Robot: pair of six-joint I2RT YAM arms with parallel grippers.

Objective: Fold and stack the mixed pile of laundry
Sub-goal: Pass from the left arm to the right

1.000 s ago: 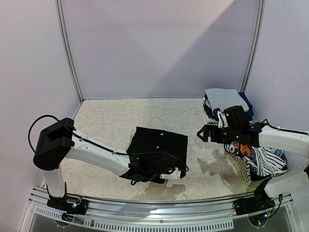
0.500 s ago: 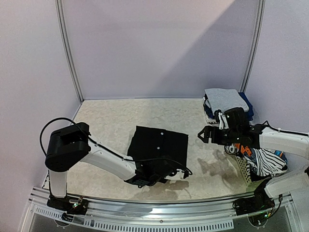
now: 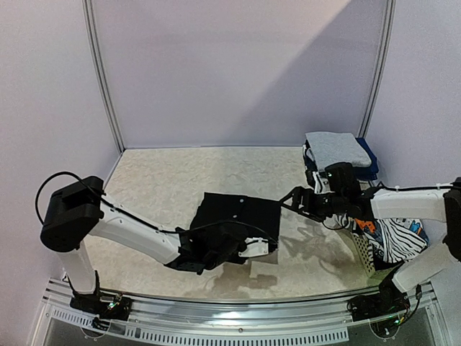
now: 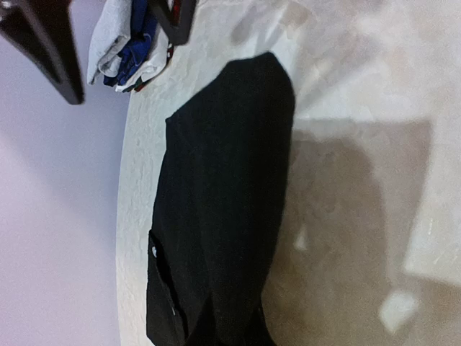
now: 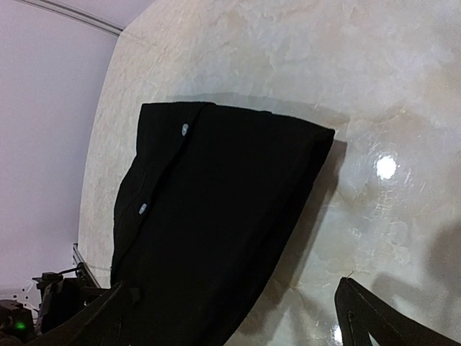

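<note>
The layers at the black garment's side edge (image 3: pixel 279 219) (image 5: pixel 289 216) facing the basket should be pinched together next by my right gripper. The garment can then be stacked still folded.
A black garment (image 3: pixel 241 216) with small pale snaps lies partly folded mid-table; the wrist views show it too (image 4: pixel 223 202) (image 5: pixel 216 209). My left gripper (image 3: pixel 214 250) is shut on its near edge, which is lifted and bunched; the left wrist view shows the cloth stretching away from the grip, with the open right gripper beyond. My right gripper (image 3: pixel 294 200) hovers open just above the garment's far right corner, one finger (image 5: pixel 97 317) over the cloth and the other over bare table. The other pieces of the mixed laundry pile (image 3: pixel 392 241), striped and printed, lie in the basket.
A folded stack (image 3: pixel 337 150) of grey, navy and white pieces sits at the back right, also in the left wrist view (image 4: pixel 122 43). A white lattice basket (image 3: pixel 362 252) stands at the right edge. The purple back wall and metal posts bound the table.
My left gripper has shut on the garment's near edge and drawn it up and slightly left. My right gripper has moved left to the garment's far right corner, still open.
</note>
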